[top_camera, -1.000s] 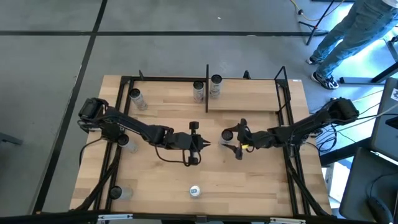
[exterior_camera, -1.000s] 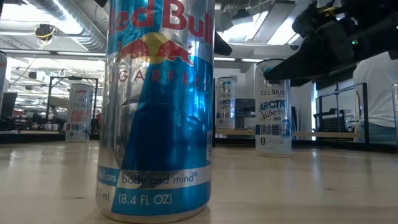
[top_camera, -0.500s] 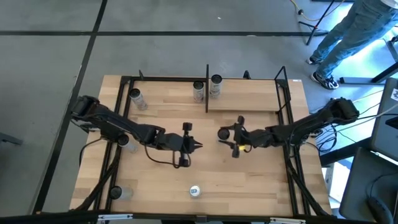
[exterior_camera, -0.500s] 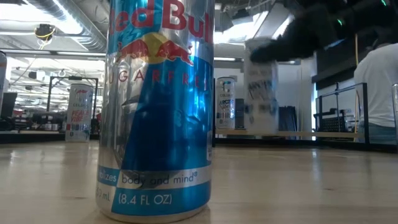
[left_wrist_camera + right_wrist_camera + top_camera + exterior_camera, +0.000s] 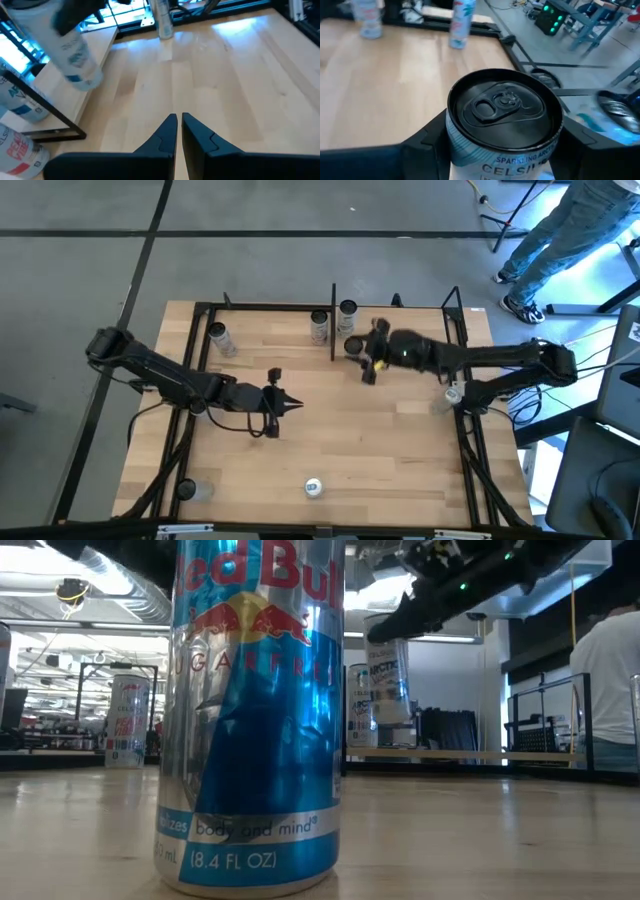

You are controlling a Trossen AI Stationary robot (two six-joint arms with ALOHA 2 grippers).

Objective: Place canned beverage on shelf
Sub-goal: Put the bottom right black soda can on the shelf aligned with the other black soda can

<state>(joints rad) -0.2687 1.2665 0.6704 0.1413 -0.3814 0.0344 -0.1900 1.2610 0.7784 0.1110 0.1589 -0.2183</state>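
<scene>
The right gripper needs to keep holding the can and move it about 7 cm toward the can already on the shelf board and about 3 cm down before letting go, since the held can still hangs short of its spot.
My right gripper [image 5: 360,354] is shut on a white Celsius can with a black top [image 5: 504,107], held in the air at the near left corner of the shelf [image 5: 400,338], a raised wooden board between black uprights. The can also shows in the low view [image 5: 388,675] and the left wrist view [image 5: 75,55]. My left gripper [image 5: 288,404] is shut and empty above the table's left middle; its fingers meet in the left wrist view [image 5: 178,131]. A white can [image 5: 346,310] stands on its base on the shelf's far left corner. My right gripper pinches the can's upper side wall [image 5: 457,145], just under the top rim, between its two fingers [image 5: 427,142], one on each side. The fingers come roughly level from the table's right. The can is lifted clear, nearly upright, hanging mostly below the fingers.
A Red Bull can [image 5: 313,487] stands near the front edge, filling the low view [image 5: 258,720]. Other cans stand left of the shelf's divider [image 5: 319,327], at the far left [image 5: 218,338], under the left arm [image 5: 200,408] and at the near left [image 5: 190,490]. A person stands beyond the far right corner [image 5: 560,240].
My right gripper has lifted the Celsius can off the table's middle and carried it up and toward the far edge, to the shelf's near left corner. My left gripper has drawn back toward the table's left edge, staying shut.
</scene>
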